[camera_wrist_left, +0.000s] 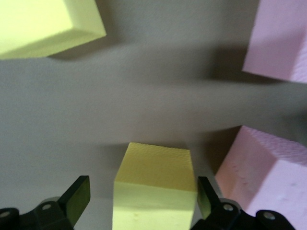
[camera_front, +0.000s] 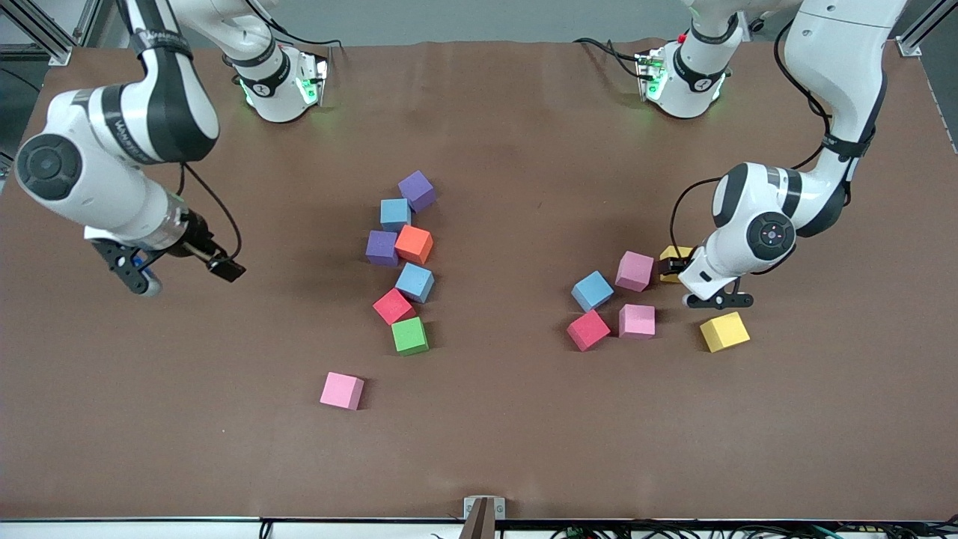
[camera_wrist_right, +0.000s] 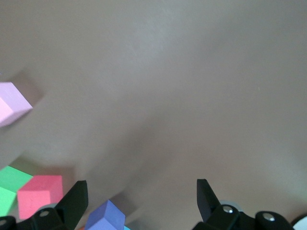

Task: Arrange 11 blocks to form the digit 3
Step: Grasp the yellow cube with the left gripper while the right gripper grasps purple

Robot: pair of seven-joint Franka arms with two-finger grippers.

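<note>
The digit 3 will be extended beside the purple block [camera_front: 418, 190], so my left gripper will next grab the yellow block [camera_front: 671, 257] by its opposite sides.
My left gripper [camera_front: 694, 283] is down at the table, open around a yellow block [camera_front: 671, 257] [camera_wrist_left: 156, 187]; its fingers [camera_wrist_left: 76, 196] straddle the block, with a gap on one side. Beside it lie two pink blocks [camera_front: 635, 270] [camera_front: 637, 320], a blue one [camera_front: 592, 290], a red one [camera_front: 587, 329] and a second yellow one [camera_front: 724, 332]. A loose column of purple [camera_front: 417, 190], blue, orange [camera_front: 414, 244], red and green [camera_front: 409, 335] blocks lies mid-table. My right gripper [camera_front: 138, 273] [camera_wrist_right: 141, 199] hangs open and empty over the table's right-arm end. No digit 3 is in view.
A lone pink block [camera_front: 342, 390] sits nearer the front camera than the column. In the left wrist view a pink block [camera_wrist_left: 268, 177] lies close beside one finger. Bare brown table [camera_front: 524, 419] stretches between the two groups and along the front edge.
</note>
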